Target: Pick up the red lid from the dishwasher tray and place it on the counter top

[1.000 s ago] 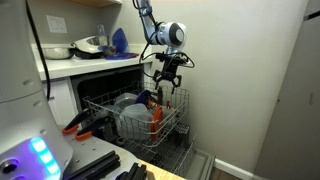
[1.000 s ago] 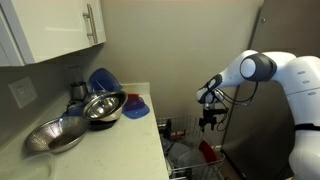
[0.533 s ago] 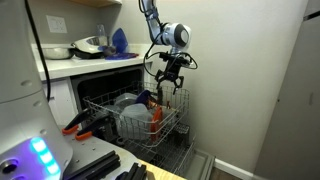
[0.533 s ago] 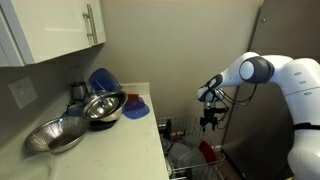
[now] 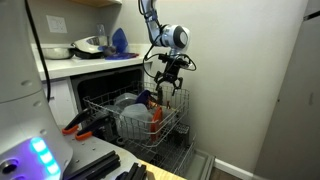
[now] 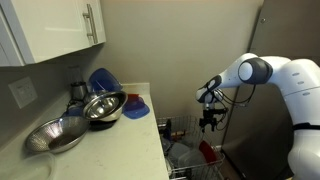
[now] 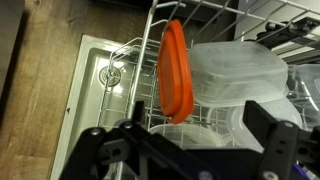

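Note:
My gripper should next grab the exposed upper edge of the red lid (image 5: 155,114) with its fingers on both sides of the lid. The lid's opposite edge then stays free to place on the counter top.
The red lid (image 7: 175,70) stands on edge between prongs of the dishwasher tray (image 7: 150,45), beside clear plastic containers (image 7: 235,75). In the wrist view my gripper (image 7: 195,135) is open and empty, its dark fingers (image 7: 268,130) spread wide just above and in front of the lid. The gripper (image 5: 166,82) hangs over the far side of the tray (image 5: 100,103), above the lid (image 5: 155,114). The gripper (image 6: 208,122), the lid (image 6: 205,150) and the white counter top (image 6: 110,140) also show in an exterior view. The counter top (image 5: 85,65) lies above the dishwasher.
Metal bowls (image 6: 100,108) and a blue upright piece (image 6: 102,80) stand on the counter. Clear plastic containers (image 5: 130,112) fill the tray's middle. An orange-and-black handled tool (image 5: 75,126) lies near the tray. A wall (image 5: 240,80) is close behind the arm.
The arm has shifted very slightly over the tray. The gripper stays open and empty, and the lid has not moved.

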`<state>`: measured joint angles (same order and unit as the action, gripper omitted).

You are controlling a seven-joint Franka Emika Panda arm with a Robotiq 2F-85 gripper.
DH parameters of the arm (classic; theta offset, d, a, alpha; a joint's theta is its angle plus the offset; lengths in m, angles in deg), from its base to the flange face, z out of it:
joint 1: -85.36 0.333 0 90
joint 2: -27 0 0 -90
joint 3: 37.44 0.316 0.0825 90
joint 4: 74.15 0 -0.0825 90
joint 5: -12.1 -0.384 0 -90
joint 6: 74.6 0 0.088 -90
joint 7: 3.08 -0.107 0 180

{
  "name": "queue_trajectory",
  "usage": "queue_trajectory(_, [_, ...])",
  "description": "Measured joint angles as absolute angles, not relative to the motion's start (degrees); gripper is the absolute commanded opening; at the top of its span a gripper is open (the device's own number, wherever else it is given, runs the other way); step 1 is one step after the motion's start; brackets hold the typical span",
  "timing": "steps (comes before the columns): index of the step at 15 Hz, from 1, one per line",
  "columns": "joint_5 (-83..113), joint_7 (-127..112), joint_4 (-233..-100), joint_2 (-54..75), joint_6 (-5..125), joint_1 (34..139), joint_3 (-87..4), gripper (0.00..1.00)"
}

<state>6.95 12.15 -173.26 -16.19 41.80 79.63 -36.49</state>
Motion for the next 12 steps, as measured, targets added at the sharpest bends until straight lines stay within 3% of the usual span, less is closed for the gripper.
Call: queue_trajectory(12, [10.5,2.8,-165.2,-28.4,41.7,84.5,-37.3,1.00])
